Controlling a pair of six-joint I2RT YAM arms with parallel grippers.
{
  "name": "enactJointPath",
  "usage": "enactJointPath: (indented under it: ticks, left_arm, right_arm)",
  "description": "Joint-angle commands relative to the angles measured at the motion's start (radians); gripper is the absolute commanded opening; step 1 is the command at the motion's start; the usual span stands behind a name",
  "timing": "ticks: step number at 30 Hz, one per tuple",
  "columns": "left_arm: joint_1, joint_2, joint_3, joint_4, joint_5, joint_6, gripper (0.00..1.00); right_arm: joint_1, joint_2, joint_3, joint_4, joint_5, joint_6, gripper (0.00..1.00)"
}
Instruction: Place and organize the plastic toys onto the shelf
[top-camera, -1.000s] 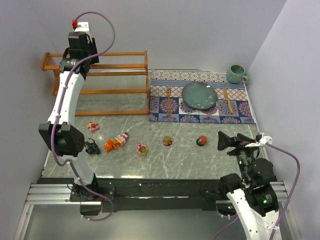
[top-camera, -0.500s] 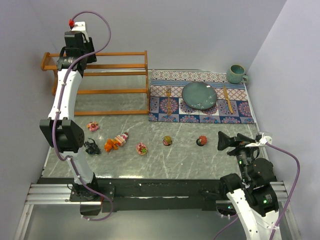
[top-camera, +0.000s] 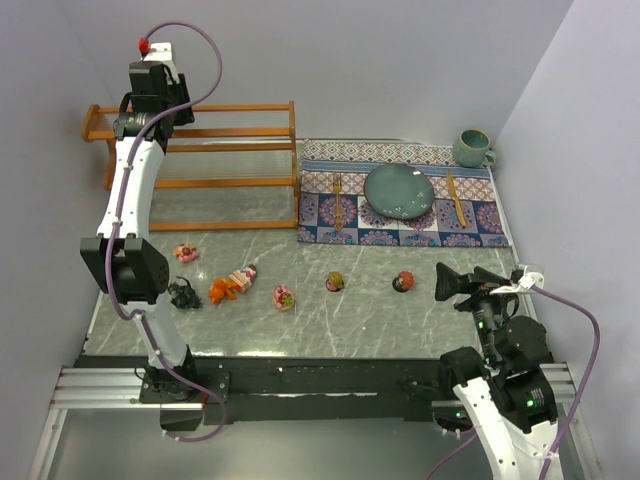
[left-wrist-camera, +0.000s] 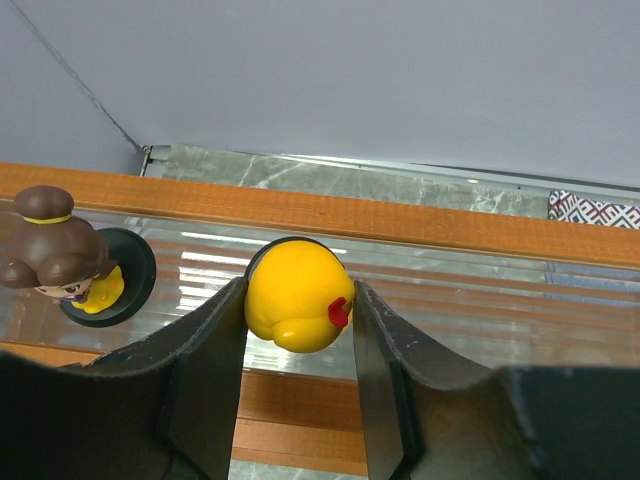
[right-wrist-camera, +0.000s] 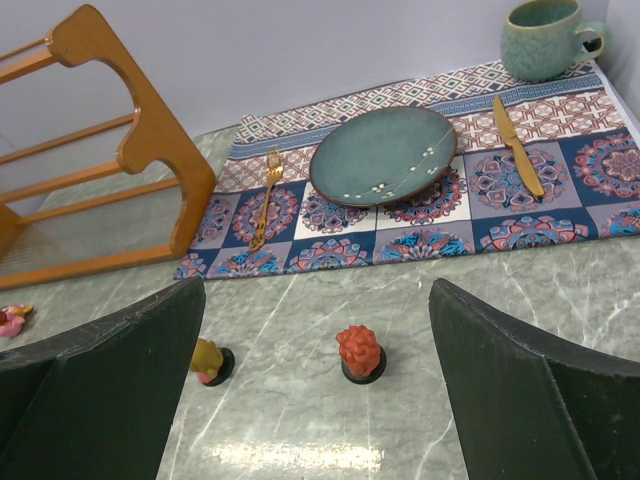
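Note:
The yellow toy's base is between the slats of the shelf and the toy would end on the shelf (top-camera: 240, 130), so the left gripper needs to open now.
My left gripper (top-camera: 150, 105) is up at the left end of the orange-brown wooden shelf (top-camera: 240, 130). In the left wrist view it (left-wrist-camera: 298, 322) is shut on a yellow round-headed toy (left-wrist-camera: 290, 298) with a dark base, held over the shelf's slats (left-wrist-camera: 420, 216). A brown-haired doll (left-wrist-camera: 60, 255) stands on the shelf to its left. My right gripper (top-camera: 465, 280) is open and empty; in its view (right-wrist-camera: 318, 300) a red-haired toy (right-wrist-camera: 360, 352) and a yellowish toy (right-wrist-camera: 208, 360) stand on the table ahead. Several more toys lie on the table: pink (top-camera: 185, 252), dark (top-camera: 184, 294), orange (top-camera: 220, 290).
A patterned placemat (top-camera: 330, 215) at the back right holds a teal plate (top-camera: 399, 190), a fork (top-camera: 337, 198) and a knife (top-camera: 455, 198). A teal mug (top-camera: 472, 148) stands in the far right corner. Walls close the left, back and right sides.
My left arm has moved only slightly at the shelf's left end with the yellow toy, then held still. The right arm has not moved.

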Motion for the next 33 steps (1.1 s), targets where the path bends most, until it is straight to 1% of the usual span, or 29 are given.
enactJointPath:
  ticks: [1, 12, 16, 20, 21, 22, 29, 33]
  left_arm:
    - [-0.002, 0.002, 0.055, -0.005, -0.001, 0.003, 0.47]
    - [-0.001, -0.013, 0.042, -0.017, -0.013, 0.014, 0.47]
    - [-0.001, -0.012, 0.041, -0.016, -0.026, 0.015, 0.49]
    - [-0.001, -0.010, 0.038, -0.014, -0.021, 0.014, 0.56]
    - [-0.001, -0.009, 0.035, -0.014, -0.020, 0.014, 0.61]
    - [-0.001, -0.006, 0.036, -0.014, -0.020, 0.014, 0.64]
    - [-0.001, -0.009, 0.029, -0.006, -0.017, 0.009, 0.73]
    - [-0.001, -0.033, 0.030, -0.005, -0.009, -0.003, 0.82]
  right_arm:
    - [0.002, -0.150, 0.001, 0.017, 0.008, -0.002, 1.00]
    - [0.002, -0.150, 0.003, 0.019, 0.006, -0.002, 1.00]
    - [0.002, -0.149, 0.001, 0.017, 0.006, -0.004, 1.00]
    - [0.002, -0.149, 0.003, 0.019, 0.005, -0.004, 1.00]
    - [0.002, -0.149, 0.001, 0.019, 0.005, -0.004, 1.00]
    - [0.004, -0.149, 0.003, 0.019, 0.008, -0.004, 1.00]
    - [0.002, -0.147, 0.003, 0.019, 0.005, -0.004, 1.00]
    - [0.002, -0.146, 0.003, 0.019, 0.003, -0.005, 1.00]
